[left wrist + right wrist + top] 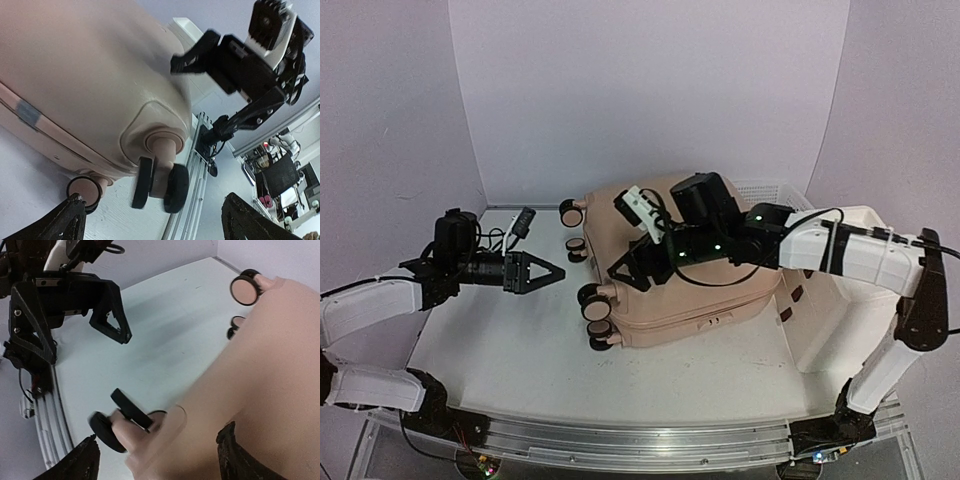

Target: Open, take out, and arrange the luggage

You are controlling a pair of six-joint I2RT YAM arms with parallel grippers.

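I should next use my left gripper to open the luggage [690, 290] and grab it by its top shell's near double wheel [595, 302], so the luggage's rim stays free.
The pale pink luggage [690, 290] lies flat and closed on the table, its black wheels [595, 310] pointing left. My left gripper [548, 272] hovers just left of those wheels, open and holding nothing. In the left wrist view a double wheel [161, 182] sits ahead of the spread fingers [67, 220], under the luggage [75, 75] corner. My right gripper [632, 272] hangs over the near left corner of the shell, open and empty. In the right wrist view its fingers [230, 445] straddle the luggage [260, 365] corner and a wheel [120, 422].
A white mesh basket [770, 190] stands behind the luggage at the back right. A white cabinet [820, 325] stands against its right side. Bare tabletop [500, 350] lies left of and in front of the luggage. The metal rail [620, 435] runs along the near edge.
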